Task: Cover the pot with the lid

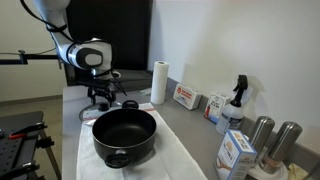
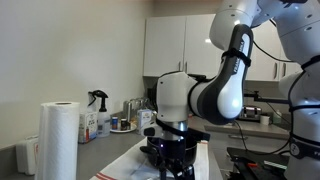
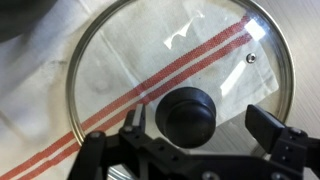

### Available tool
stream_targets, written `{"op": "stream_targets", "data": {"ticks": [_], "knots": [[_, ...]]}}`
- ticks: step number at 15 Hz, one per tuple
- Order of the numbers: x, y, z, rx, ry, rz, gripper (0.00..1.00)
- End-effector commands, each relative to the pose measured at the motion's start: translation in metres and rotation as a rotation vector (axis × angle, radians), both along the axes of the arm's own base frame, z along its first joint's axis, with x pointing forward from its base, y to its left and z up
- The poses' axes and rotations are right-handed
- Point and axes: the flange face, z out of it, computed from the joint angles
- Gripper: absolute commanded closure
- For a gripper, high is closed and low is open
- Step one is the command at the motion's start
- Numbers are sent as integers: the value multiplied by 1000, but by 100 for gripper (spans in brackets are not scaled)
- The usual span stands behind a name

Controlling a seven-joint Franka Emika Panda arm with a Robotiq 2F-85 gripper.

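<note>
My gripper closes on the dark knob next, since my fingers reach down on either side of the knob, close over the lid.
The wide black pot stands on a white cloth near the front of the counter, uncovered. The clear-glass lid with a metal rim and a dark knob lies flat on a red-striped white cloth, filling the wrist view. In an exterior view its rim shows behind the pot. My gripper hangs just over the lid, open, with one finger on each side of the knob and gaps between. It also shows low over the counter in both exterior views.
A paper towel roll stands behind the pot, also seen in an exterior view. Boxes, a spray bottle, and steel canisters line the wall side. The pot's far handle lies near the lid.
</note>
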Motion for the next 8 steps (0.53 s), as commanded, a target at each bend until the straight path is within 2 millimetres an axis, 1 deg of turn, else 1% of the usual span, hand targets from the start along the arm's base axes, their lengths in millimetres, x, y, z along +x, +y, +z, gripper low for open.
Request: {"op": "stream_targets", "data": {"ticks": [1, 2, 3, 4, 5, 7, 8], "knots": [[3, 9, -1, 12, -18, 29, 0], [2, 10, -1, 14, -17, 30, 0], [2, 11, -1, 17, -17, 31, 19], [2, 12, -1, 18, -17, 33, 26], [2, 12, 0, 19, -18, 34, 32], [3, 11, 1, 22, -19, 32, 47], [4, 10, 2, 23, -22, 30, 57]]}}
